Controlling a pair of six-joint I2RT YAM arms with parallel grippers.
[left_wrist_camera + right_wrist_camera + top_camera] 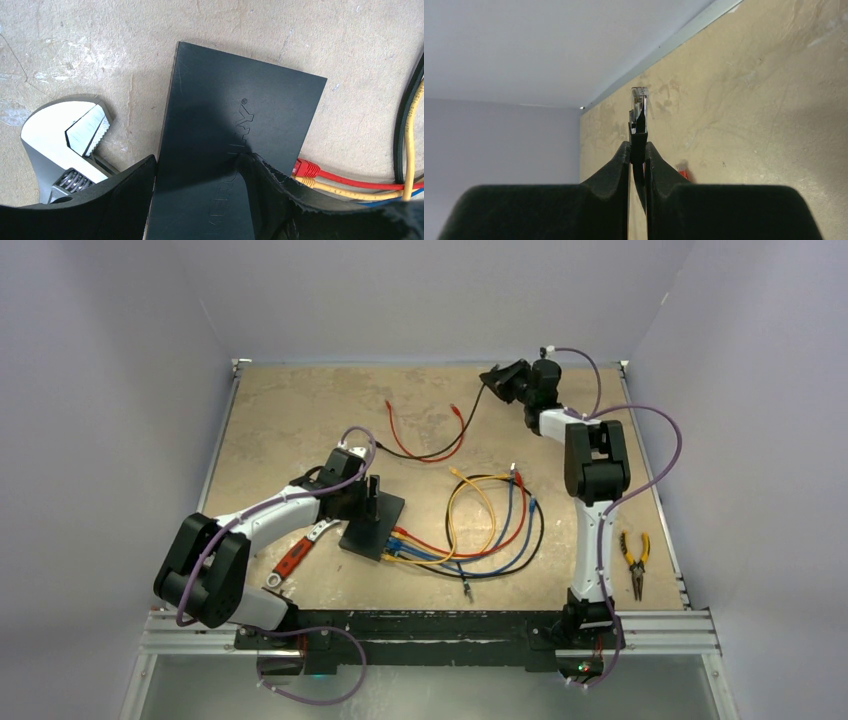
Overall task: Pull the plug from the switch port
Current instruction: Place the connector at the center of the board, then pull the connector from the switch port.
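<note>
Empty, flat table lies below the black plug, so it is time for my right gripper to release it now. The plug would end on the tabletop beside the loose red cable.
The switch (375, 525) is a flat black box on the table, left of centre, and it also shows in the left wrist view (240, 100). Red (306, 167), yellow and blue plugs sit in its right edge. My left gripper (368, 500) is over it with its jaws apart (199, 157). One finger is at the switch's left edge and the other rests on its top face. My right gripper (498, 378) is raised at the far back right. It is shut (638, 145) on a black plug with a clear tip (639, 107), well away from the switch.
A wrench with a red handle (298, 552) lies left of the switch; its jaw shows in the left wrist view (70, 135). Looped coloured cables (490, 530) lie to the switch's right. A loose red cable (405, 435) lies behind. Yellow pliers (634, 560) are at the right edge.
</note>
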